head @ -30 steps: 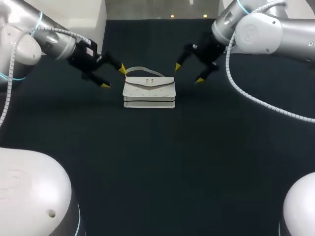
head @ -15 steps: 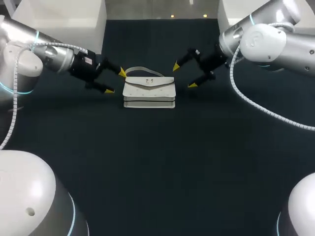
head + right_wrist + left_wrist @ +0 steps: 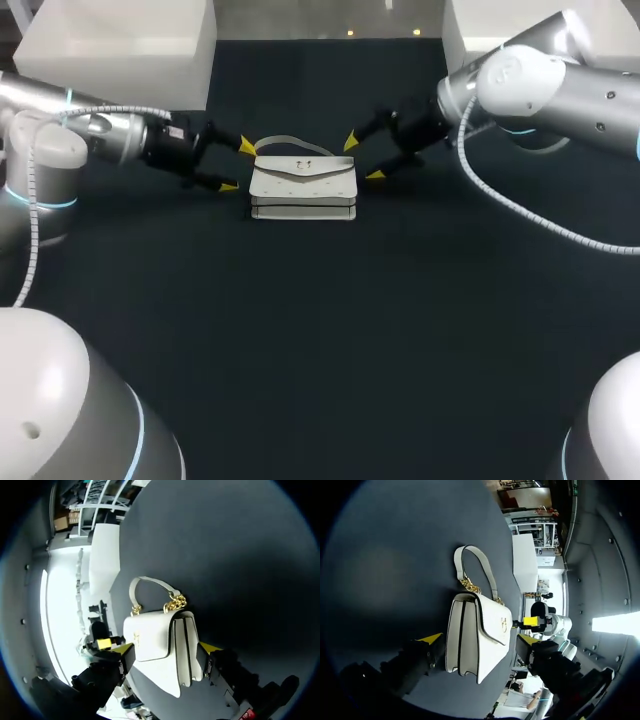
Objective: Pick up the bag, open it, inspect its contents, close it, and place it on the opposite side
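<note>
My right gripper closes at the bag's narrow side end point(image 3: 354, 188) next, without lifting the bag yet, since the bag's flapped front spreads wider than my open fingers.
A white handbag point(image 3: 302, 187) with a gold clasp lies on its back, front facing up, at the middle back of the dark table point(image 3: 320, 330), its flap closed. Its white handle point(image 3: 290, 143) lies behind it, joined by gold chain links point(image 3: 175, 601). My left gripper point(image 3: 238, 167) is open at the bag's left end; in the left wrist view the bag point(image 3: 475, 637) sits between its fingers, which stand clear of it. My right gripper point(image 3: 362, 159) is open at the bag's right end. There the bag point(image 3: 155, 632) lies between the yellow tips, which are close to it.
White blocks stand at the back left point(image 3: 115, 45) and back right point(image 3: 470, 20) corners. The dark tabletop in front of the bag is bare up to the near edge, where the white bases of my arms point(image 3: 60, 400) rise.
Both arms have lowered and moved inward, bringing each gripper to an end of the bag. The right gripper's fingers have drawn closer together; the bag has not moved.
</note>
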Controlling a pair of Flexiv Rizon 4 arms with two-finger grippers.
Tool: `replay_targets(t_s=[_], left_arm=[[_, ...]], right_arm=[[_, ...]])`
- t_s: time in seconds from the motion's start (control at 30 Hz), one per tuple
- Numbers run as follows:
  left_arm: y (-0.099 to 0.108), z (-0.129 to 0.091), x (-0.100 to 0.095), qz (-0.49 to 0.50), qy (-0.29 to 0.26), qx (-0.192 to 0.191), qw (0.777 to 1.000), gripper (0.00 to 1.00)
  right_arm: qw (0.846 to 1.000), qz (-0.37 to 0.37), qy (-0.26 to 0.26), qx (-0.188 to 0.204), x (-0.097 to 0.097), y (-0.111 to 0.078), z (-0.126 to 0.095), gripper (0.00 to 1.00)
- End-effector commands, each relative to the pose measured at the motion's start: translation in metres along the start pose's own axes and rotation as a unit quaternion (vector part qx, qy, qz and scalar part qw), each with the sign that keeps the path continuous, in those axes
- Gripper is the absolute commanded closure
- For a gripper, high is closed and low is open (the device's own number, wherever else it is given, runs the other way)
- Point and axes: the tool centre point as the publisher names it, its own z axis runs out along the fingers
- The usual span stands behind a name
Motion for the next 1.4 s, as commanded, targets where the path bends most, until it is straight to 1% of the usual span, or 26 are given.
replay_targets(t_s=[0.03,0.07,0.23,0.33,0.47,0.53,0.67,0.7,0.8,0.87,1.03,1.23,1.33,1.4], left_arm=[[-0.009,0.007,-0.002,0.0,0.037,-0.017,0.999,0.11],[-0.008,0.007,0.0,0.001,0.038,-0.017,0.999,0.11],[-0.004,0.011,0.005,0.0,0.05,-0.027,0.998,0.18],[-0.004,0.014,0.006,-0.005,0.058,-0.028,0.998,0.22],[-0.004,0.021,0.006,-0.007,0.062,-0.034,0.998,0.33],[-0.004,0.024,0.006,-0.01,0.063,-0.037,0.997,0.37],[-0.004,0.028,0.006,-0.012,0.065,-0.042,0.997,0.39],[-0.003,0.028,0.007,-0.012,0.068,-0.043,0.997,0.42],[-0.003,0.03,0.008,-0.011,0.069,-0.044,0.997,0.46],[-0.003,0.032,0.007,-0.011,0.069,-0.046,0.996,0.5],[-0.006,0.035,0.002,-0.019,0.067,-0.05,0.996,0.5],[-0.006,0.036,0.001,-0.022,0.065,-0.05,0.996,0.55],[-0.007,0.036,0.001,-0.022,0.064,-0.048,0.997,0.64],[-0.007,0.036,0.0,-0.022,0.063,-0.049,0.997,0.84]], right_arm=[[1.0,0.0,0.002,0.016,0.0,0.006,0.006,0.23],[1.0,0.001,0.003,0.017,0.0,0.006,0.006,0.23],[1.0,0.001,0.011,0.019,-0.001,0.004,0.007,0.22],[1.0,0.002,0.016,0.023,-0.001,0.004,0.011,0.24],[0.999,0.004,0.032,0.032,-0.002,0.003,0.016,0.29],[0.999,0.005,0.039,0.035,-0.003,0.002,0.017,0.36],[0.998,0.005,0.049,0.041,-0.003,0.001,0.02,0.39],[0.998,0.006,0.052,0.043,-0.003,0.001,0.02,0.41],[0.997,0.006,0.057,0.047,-0.003,0.001,0.022,0.41],[0.997,0.008,0.058,0.048,-0.004,0.002,0.024,0.45],[0.996,0.016,0.063,0.056,-0.008,0.003,0.03,0.48],[0.996,0.016,0.073,0.056,-0.006,0.003,0.026,0.58],[0.995,0.013,0.079,0.055,-0.003,0.002,0.023,0.65],[0.995,0.012,0.083,0.055,-0.002,0.001,0.022,0.73]])
